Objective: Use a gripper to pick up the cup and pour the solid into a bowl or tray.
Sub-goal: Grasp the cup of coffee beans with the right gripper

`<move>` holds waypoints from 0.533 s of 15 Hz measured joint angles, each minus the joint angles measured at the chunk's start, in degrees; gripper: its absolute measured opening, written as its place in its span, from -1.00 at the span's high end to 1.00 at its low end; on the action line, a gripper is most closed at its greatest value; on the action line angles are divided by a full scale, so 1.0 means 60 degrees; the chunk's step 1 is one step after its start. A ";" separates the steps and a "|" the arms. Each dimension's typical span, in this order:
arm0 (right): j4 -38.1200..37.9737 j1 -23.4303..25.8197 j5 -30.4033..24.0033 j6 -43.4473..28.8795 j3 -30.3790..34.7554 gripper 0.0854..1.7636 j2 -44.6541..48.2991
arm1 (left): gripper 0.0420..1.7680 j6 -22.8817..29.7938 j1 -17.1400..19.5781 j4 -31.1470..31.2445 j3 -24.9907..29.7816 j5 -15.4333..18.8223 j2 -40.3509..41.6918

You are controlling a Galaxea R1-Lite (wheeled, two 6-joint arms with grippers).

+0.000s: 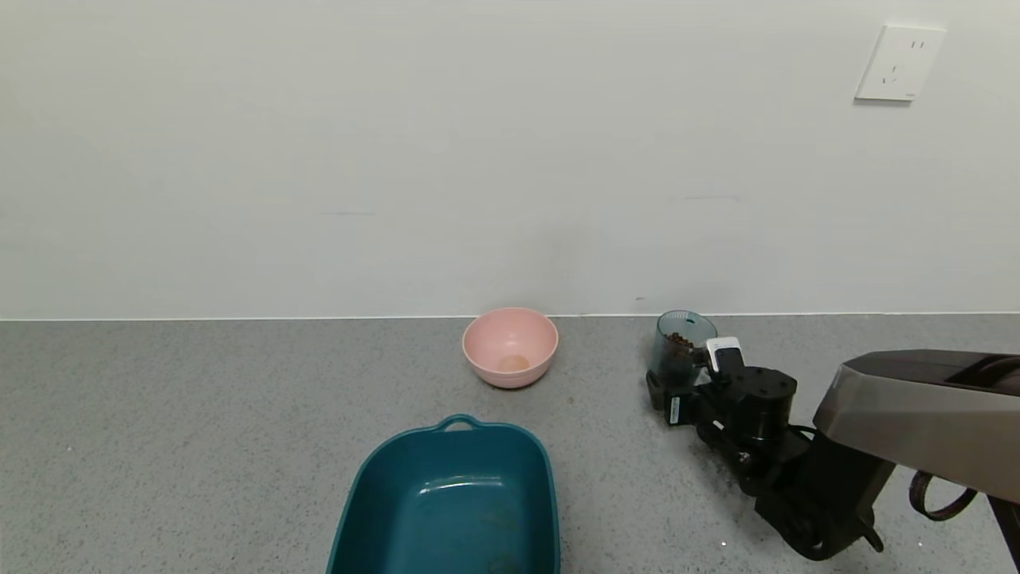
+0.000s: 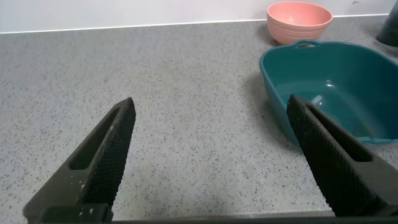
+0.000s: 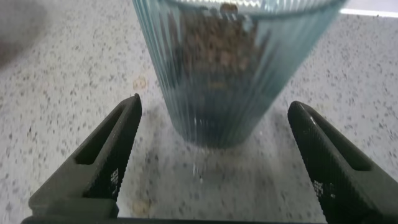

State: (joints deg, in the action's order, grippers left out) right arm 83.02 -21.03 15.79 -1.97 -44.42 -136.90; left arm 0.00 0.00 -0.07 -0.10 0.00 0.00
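My fingers stop short of the cup's side, so closing now would miss. My right gripper should first move about 5 cm outward, toward the lower part of the cup's side [image 3: 214,118], then close on it.
The ribbed blue-grey cup [image 1: 679,344] stands upright on the counter near the back wall, right of the pink bowl [image 1: 510,346]. Dark brown pellets [image 1: 680,341] fill part of it. My right gripper [image 1: 692,373] is open at the cup, both fingers just short of its side, not touching. In the right wrist view the cup [image 3: 230,68] stands just beyond my open fingers [image 3: 118,149], with the pellets [image 3: 217,46] seen through its wall. My left gripper [image 2: 211,118] is open and empty over bare counter; the arm is out of the head view.
A large teal tray with a handle [image 1: 450,502] lies at the counter's front, in front of the pink bowl; it also shows in the left wrist view [image 2: 336,87], with the bowl [image 2: 298,20] behind it. The wall runs close behind the cup and bowl.
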 joint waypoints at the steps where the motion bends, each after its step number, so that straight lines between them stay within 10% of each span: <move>1: 0.0000 0.0000 0.0112 0.0008 -0.0195 -0.94 -0.0083 | -0.98 0.0000 0.0000 0.0000 0.0000 0.0000 0.0000; 8: 0.0028 0.0065 0.0221 0.0022 -0.1109 -0.94 -0.0612 | -0.98 0.0000 0.0000 0.0000 0.0000 0.0000 0.0000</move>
State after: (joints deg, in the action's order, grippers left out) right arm 83.19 -20.64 17.12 -1.84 -51.08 -140.57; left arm 0.00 0.00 -0.07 -0.10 0.00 0.00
